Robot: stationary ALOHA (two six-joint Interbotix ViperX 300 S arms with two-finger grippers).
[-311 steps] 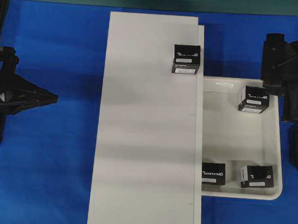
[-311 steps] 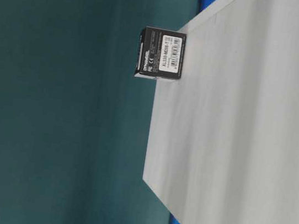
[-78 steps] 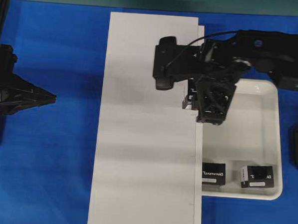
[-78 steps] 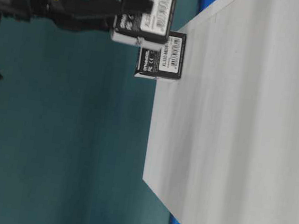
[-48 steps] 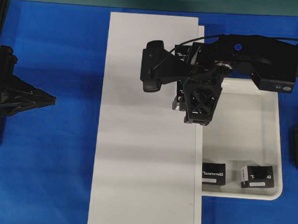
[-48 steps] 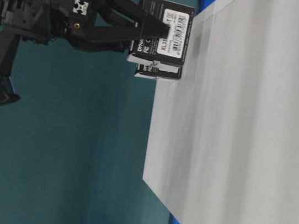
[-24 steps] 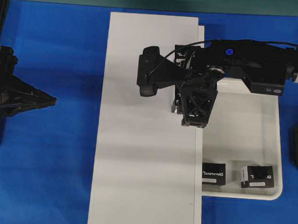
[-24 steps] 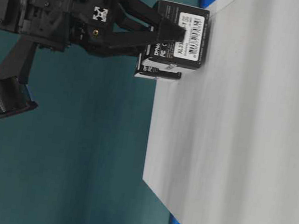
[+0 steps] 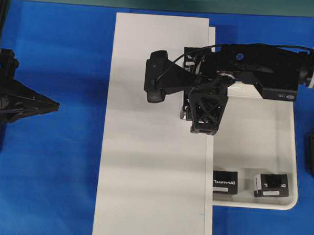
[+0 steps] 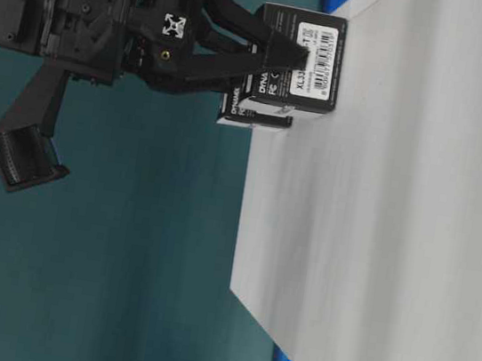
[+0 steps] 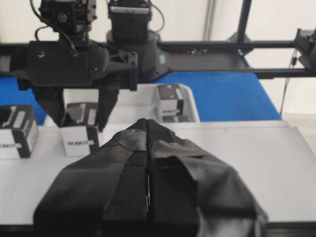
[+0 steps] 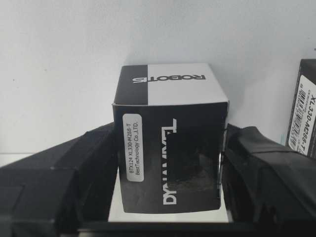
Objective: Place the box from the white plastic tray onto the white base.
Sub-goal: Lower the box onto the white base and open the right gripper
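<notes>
The box is down on the white base, so my right gripper will let go of the box.
My right gripper is shut on the box, a black carton with white lettering and a label sticker. It holds the box at the right edge of the white base, low over the surface; I cannot tell if it touches. From overhead the box is almost hidden under the gripper. A look-alike box stands on the base just behind it. The white plastic tray lies to the right of the base. My left gripper is shut and empty, off the base to the left.
Two more black boxes sit at the tray's near end. The right arm stretches across the tray's far end. The wrist camera hangs over the base. Blue table surrounds everything.
My right gripper has carried the box left and lower toward the base, beside the box standing there. The left arm has not moved.
</notes>
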